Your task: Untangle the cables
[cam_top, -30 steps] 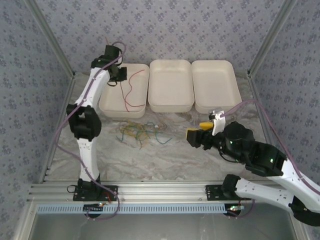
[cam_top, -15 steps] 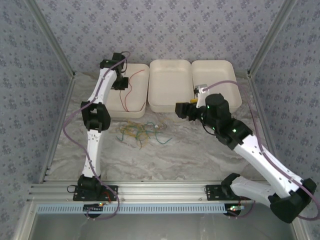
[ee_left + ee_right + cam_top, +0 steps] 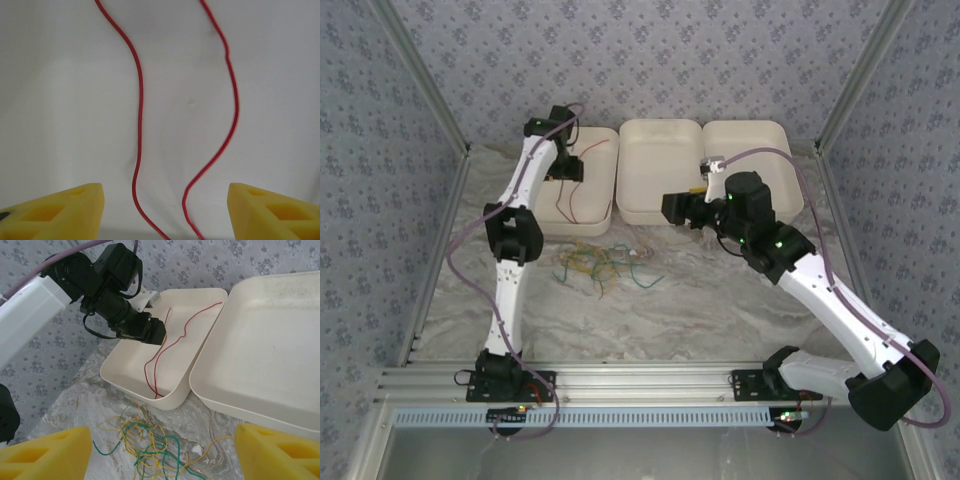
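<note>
I will grab the green cable with my right gripper by a loose part at the tangle's edge [image 3: 638, 283] [image 3: 194, 472]. Then I can pull it free and untangle it.
A red cable [image 3: 578, 190] lies loose on the floor of the left white tray [image 3: 565, 228]. My left gripper [image 3: 565, 166] hovers just above it, open. In the left wrist view two red strands [image 3: 137, 125] run between the wide-apart yellow fingers [image 3: 60, 210] without touching them. The other cables, a yellow-orange and green tangle [image 3: 595, 265], lie on the marble table in front of that tray. My right gripper [image 3: 675, 208] hangs open over the front rim of the middle tray [image 3: 662, 218]. Its wrist view looks down on the tangle [image 3: 150, 440], and nothing is between its fingers.
A third white tray [image 3: 750, 215] stands at the back right, beside the middle one. Patterned walls and metal posts close in the table at the back and sides. The left arm [image 3: 75, 285] reaches over the left tray.
My left gripper has opened and let go of the red cable, which now rests in the left tray. The right arm swung left and back to the middle tray's front rim.
</note>
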You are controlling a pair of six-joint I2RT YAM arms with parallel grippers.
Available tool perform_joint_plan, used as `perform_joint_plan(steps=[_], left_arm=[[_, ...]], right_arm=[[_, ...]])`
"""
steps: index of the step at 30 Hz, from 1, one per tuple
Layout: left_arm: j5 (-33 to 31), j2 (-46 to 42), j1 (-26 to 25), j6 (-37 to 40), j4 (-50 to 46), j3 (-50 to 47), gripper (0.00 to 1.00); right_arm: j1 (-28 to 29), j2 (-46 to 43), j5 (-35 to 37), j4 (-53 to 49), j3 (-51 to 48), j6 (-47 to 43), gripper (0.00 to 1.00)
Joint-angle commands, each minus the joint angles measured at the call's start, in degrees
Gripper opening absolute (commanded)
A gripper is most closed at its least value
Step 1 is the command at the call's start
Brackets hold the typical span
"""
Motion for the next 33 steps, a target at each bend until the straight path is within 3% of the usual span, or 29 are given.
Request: perform_joint_plan(steps=[1, 4, 6, 9, 15, 19, 22, 26, 33], left_arm=[[-1.36, -9.59, -0.23, -2.33, -1.9, 2.15, 0.67], [-1.22, -15.35, -1.01, -4.3, -2.99, -0.13, 0.65], [-1.31, -21.96, -2.4, -5.27, -1.6, -6.99, 0.63], [0.58, -36.27, -4.8, -8.07, 7.49, -27.07, 0.62], [10.82, -62.79, -8.1, -21.94, 26.69, -68.86, 0.54], [11.28, -72.16, -15.06, -31.65, 38.37, -89.77, 0.55], [10.66, -76.07, -16.88, -37.69, 44.65, -101.05, 0.61], [8.52, -79.49, -16.75, -42.56, 49.25, -108.97, 0.7], [6.68, -76.64, -15.85, -45.76, 52.3, -108.59, 0.8]], right_arm=[[-0.53, 0.24, -0.77, -2.04, 2.23, 0.26, 0.77], [-0.68, 0.82, -1.63, -5.11, 2.74, 0.93, 0.77], [-0.51, 1.08, -2.09, -6.32, 1.38, 2.86, 0.75], [1.25, 0.81, -1.9, -5.67, -3.07, 7.18, 0.72], [11.54, 1.9, 7.35, -2.53, -9.54, 13.62, 0.69], [14.78, 9.13, 9.28, -3.22, -8.87, 15.27, 0.64], [14.8, 13.53, 9.37, -0.52, -9.45, 14.15, 0.62], [13.45, 20.56, 6.36, 2.14, -8.43, 10.78, 0.62], [10.89, 26.37, 5.51, 4.55, -7.55, 10.58, 0.61]])
